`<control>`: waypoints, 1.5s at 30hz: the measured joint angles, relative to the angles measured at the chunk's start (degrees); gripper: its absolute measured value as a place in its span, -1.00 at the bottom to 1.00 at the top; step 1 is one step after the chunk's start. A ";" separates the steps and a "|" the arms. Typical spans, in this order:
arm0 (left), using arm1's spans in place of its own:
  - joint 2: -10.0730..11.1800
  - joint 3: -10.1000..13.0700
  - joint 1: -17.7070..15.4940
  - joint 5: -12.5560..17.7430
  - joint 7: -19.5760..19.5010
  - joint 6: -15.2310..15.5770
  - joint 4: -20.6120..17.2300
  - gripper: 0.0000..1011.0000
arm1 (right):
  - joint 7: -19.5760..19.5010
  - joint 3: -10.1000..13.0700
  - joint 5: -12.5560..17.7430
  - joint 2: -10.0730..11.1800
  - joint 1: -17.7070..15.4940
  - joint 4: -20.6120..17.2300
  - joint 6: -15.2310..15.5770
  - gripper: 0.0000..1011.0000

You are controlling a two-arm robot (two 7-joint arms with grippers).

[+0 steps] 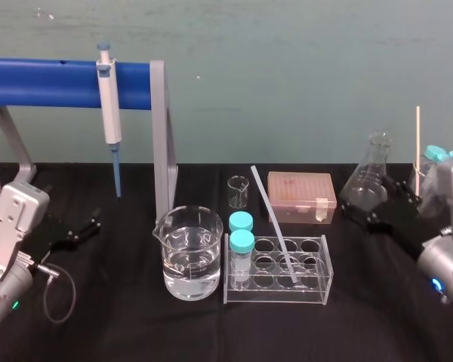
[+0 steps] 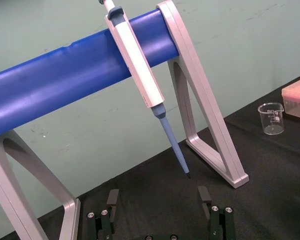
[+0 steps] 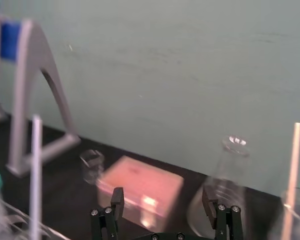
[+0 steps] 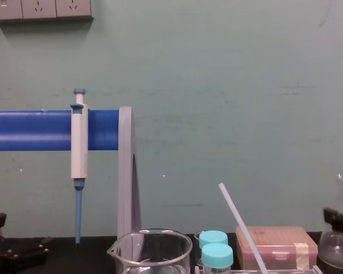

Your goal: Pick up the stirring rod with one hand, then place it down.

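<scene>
My right gripper needs to grab the stirring rod by its upper part (image 4: 231, 203) next, to lift the rod out of the test-tube rack (image 4: 297, 271).
The stirring rod (image 1: 272, 220) is a thin translucent-white stick that leans in the clear test-tube rack (image 1: 317, 290), its top tilted back and left. It also appears in the chest view (image 4: 240, 223) and the right wrist view (image 3: 36, 175). My right gripper (image 1: 374, 200) hovers open beside the conical flask (image 1: 368, 178), to the right of the rod and apart from it. Its fingers (image 3: 117, 200) hold nothing. My left gripper (image 1: 87, 226) rests open at the far left near the pipette stand, its fingers (image 2: 112, 198) spread wide.
A white-and-blue pipette (image 1: 110, 113) hangs on the blue-barred stand (image 1: 161, 136). A water beaker (image 1: 187, 253), two teal-capped tubes (image 1: 241, 241), a small beaker (image 1: 238, 191) and a pink tip box (image 1: 302, 194) crowd the middle. A wooden stick (image 1: 417, 139) stands at the far right.
</scene>
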 joint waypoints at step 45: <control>0.00 0.00 0.00 0.00 0.00 0.00 0.00 0.98 | 15.06 -5.46 3.06 -11.48 13.87 8.40 15.71 0.99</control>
